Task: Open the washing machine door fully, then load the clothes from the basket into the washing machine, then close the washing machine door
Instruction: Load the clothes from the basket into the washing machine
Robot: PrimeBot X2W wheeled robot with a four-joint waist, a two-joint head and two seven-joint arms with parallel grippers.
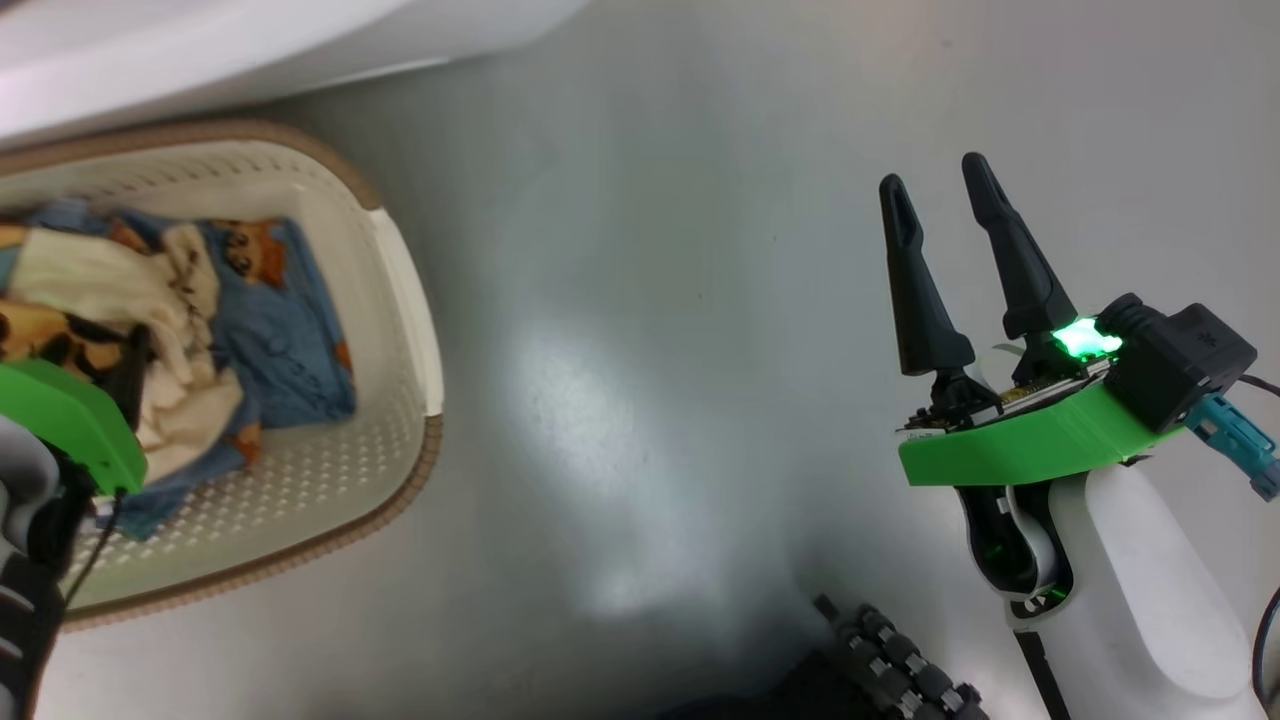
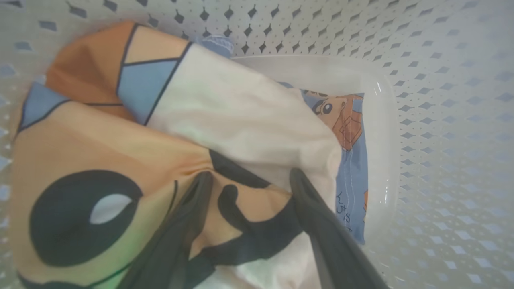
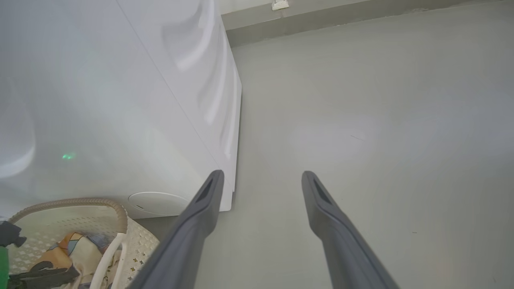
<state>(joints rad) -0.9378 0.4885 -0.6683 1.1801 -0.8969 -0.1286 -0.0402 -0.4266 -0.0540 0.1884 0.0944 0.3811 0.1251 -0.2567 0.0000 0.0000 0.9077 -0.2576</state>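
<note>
My left gripper needs to grab the cream garment by the black-printed fold (image 2: 251,195) between its fingers next, so I can load it. The garment lies loosely over the other clothes.
The cream basket (image 1: 335,470) with a brown rim stands on the floor at the left, below the white washing machine (image 1: 200,40). Inside lie the clothes: a cream garment (image 1: 90,280) with orange and black print on top of a light blue one (image 1: 290,350). My left gripper (image 2: 251,176) is down in the basket, open, its fingertips pressed onto the cream garment (image 2: 241,116), with a fold of it between them. The blue garment (image 2: 353,176) peeks out beside it. My right gripper (image 1: 934,180) hangs open and empty over bare floor at the right. The washing machine door is mostly out of view.
In the right wrist view the washing machine's (image 3: 120,100) white corner rises at the left, with a round cover (image 3: 156,202) low on its front and the basket (image 3: 116,208) below it. Grey floor (image 3: 381,120) stretches right to a wall skirting (image 3: 321,20).
</note>
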